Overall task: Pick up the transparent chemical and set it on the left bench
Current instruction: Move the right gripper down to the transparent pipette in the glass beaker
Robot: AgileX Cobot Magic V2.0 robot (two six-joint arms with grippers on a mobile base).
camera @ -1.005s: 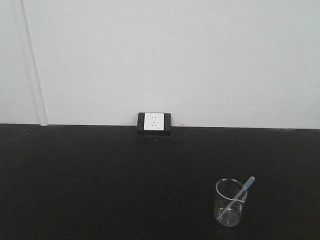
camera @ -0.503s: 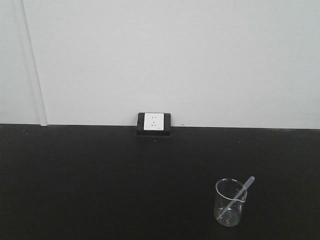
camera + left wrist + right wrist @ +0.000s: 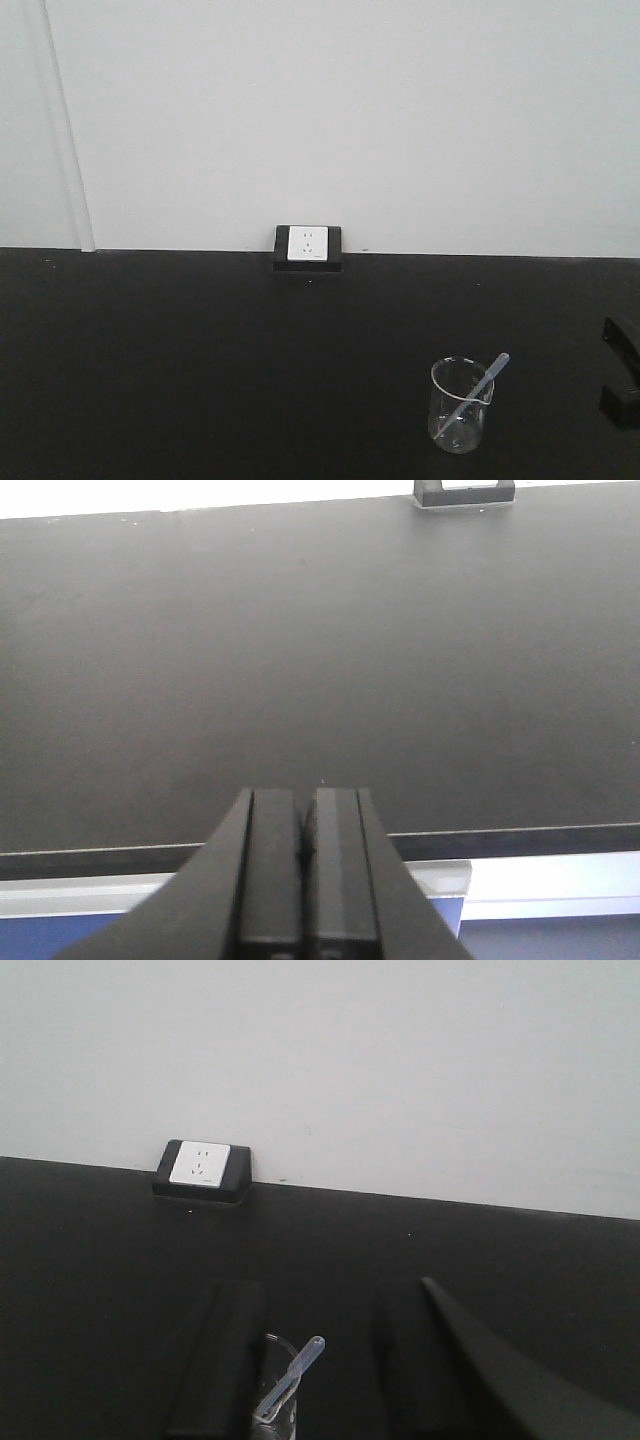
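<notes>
The pipette needs to be carried from the beaker to the left bench, so my right gripper will next grab the pipette by its bulb end.
The transparent chemical is a slim clear pipette with a pale bluish bulb. It leans in a clear glass beaker at the front right of a black benchtop. In the right wrist view the pipette sits low, between the two dark fingers. My right gripper is open and empty, and it shows at the front view's right edge, right of the beaker and apart from it. My left gripper is shut and empty over the bench's near edge. The left bench with white bins is out of view.
A white wall socket in a black housing sits at the back of the benchtop against the white wall; it also shows in the right wrist view. The bench's front edge runs below the left gripper.
My right gripper has come into the front view at the right edge. The beaker and pipette have not moved.
</notes>
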